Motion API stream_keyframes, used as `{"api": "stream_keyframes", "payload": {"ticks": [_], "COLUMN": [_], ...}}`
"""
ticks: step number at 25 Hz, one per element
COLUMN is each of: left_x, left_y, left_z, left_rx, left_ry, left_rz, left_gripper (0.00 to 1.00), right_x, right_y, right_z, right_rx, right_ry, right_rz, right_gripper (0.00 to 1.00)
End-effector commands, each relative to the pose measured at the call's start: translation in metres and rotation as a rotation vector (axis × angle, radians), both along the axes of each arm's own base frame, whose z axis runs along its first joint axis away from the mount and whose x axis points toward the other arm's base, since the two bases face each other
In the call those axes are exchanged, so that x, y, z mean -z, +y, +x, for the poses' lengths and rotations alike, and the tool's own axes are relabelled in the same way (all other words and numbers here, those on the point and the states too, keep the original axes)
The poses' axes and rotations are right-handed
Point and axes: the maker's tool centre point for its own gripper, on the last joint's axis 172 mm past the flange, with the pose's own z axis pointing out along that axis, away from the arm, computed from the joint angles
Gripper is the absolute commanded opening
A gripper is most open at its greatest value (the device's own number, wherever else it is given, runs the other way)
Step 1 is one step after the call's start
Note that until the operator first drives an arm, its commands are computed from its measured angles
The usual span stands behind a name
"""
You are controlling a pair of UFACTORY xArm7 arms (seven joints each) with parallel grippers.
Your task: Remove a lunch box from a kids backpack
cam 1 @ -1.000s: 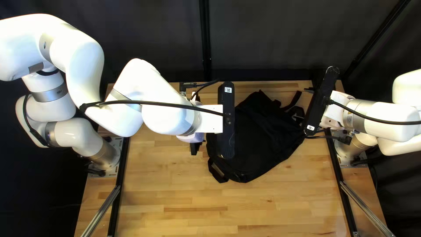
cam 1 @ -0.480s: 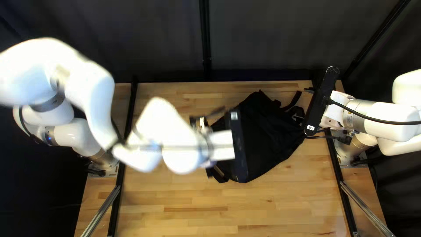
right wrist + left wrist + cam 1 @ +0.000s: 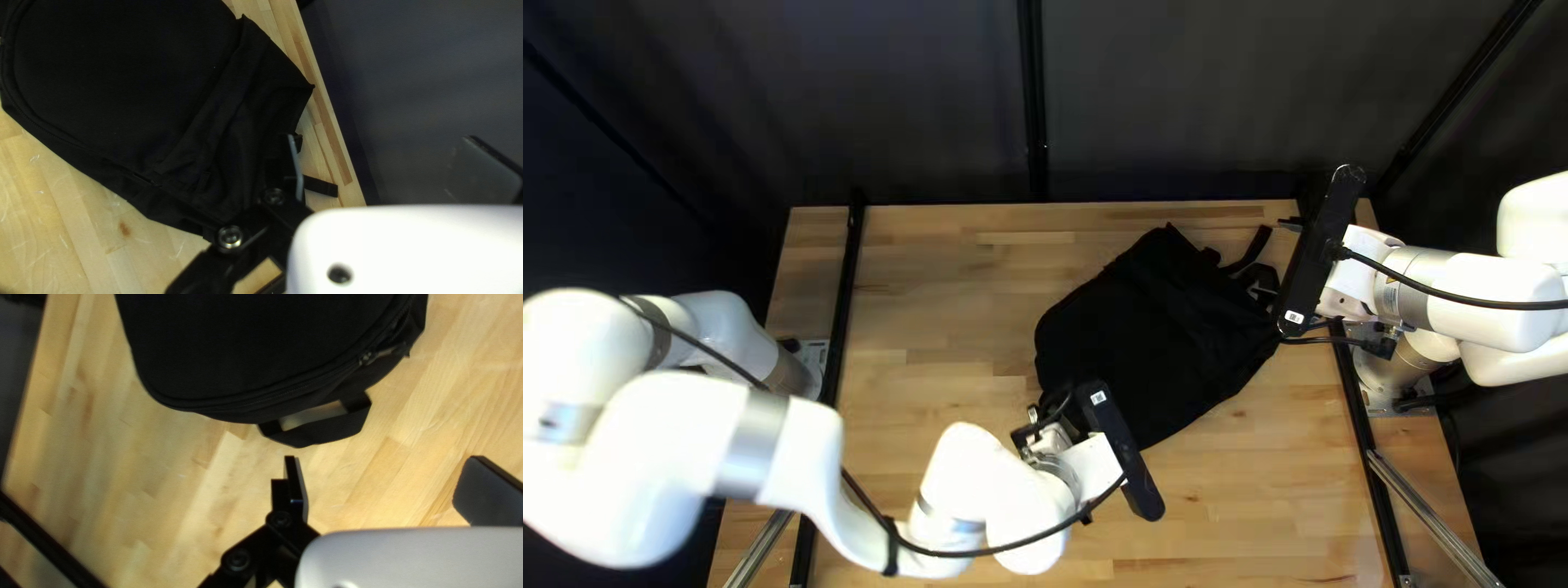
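Next, the left gripper takes hold of the zipper pull by its tab [image 3: 391,351] to unzip the backpack [image 3: 255,343] and reach the lunch box.
The black backpack [image 3: 1165,332] lies on the table; no lunch box shows. My left gripper [image 3: 1093,464] is at the backpack's near-left end, its fingertips hidden in the top left view. In the left wrist view, my left gripper [image 3: 389,487] stands open, short of the backpack [image 3: 261,348], with the carry loop [image 3: 327,430] and a zipper pull [image 3: 366,358] ahead. My right gripper [image 3: 1276,257] is by the backpack's right end. In the right wrist view, my right gripper [image 3: 381,147] is open, one finger over the backpack's [image 3: 125,81] edge, nothing held.
A dark strap end [image 3: 321,186] lies beside one right finger. The wooden table [image 3: 958,272] has a dark curtain [image 3: 1176,98] behind its far edge. Black rails run along the table's left and right sides.
My left arm has swung toward the table's near edge, its gripper moving from over the backpack's left side to its near-left end. The right arm and backpack have stayed in place.
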Motion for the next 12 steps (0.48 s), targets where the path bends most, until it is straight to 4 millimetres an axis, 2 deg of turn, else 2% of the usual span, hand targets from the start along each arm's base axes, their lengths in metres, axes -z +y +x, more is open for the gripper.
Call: {"api": "stream_keyframes", "payload": {"ticks": [1,7,12], "left_x": [0.026,0.050,0.056], "left_y": [-0.003,0.004,0.005], "left_z": [0.007,0.026,0.025], "left_rx": [-0.124,-0.238,-0.265], "left_ry": [-0.031,-0.048,-0.056], "left_rz": [-0.030,-0.163,-0.208], "left_gripper": [1.00,1.00,1.00], "right_x": [0.000,0.000,0.000], "right_y": [0.000,0.000,0.000], "right_z": [0.000,0.000,0.000], "right_rx": [0.000,0.000,0.000], "right_ry": [0.000,0.000,0.000], "right_rz": [0.000,0.000,0.000], "right_gripper": [1.00,1.00,1.00]}}
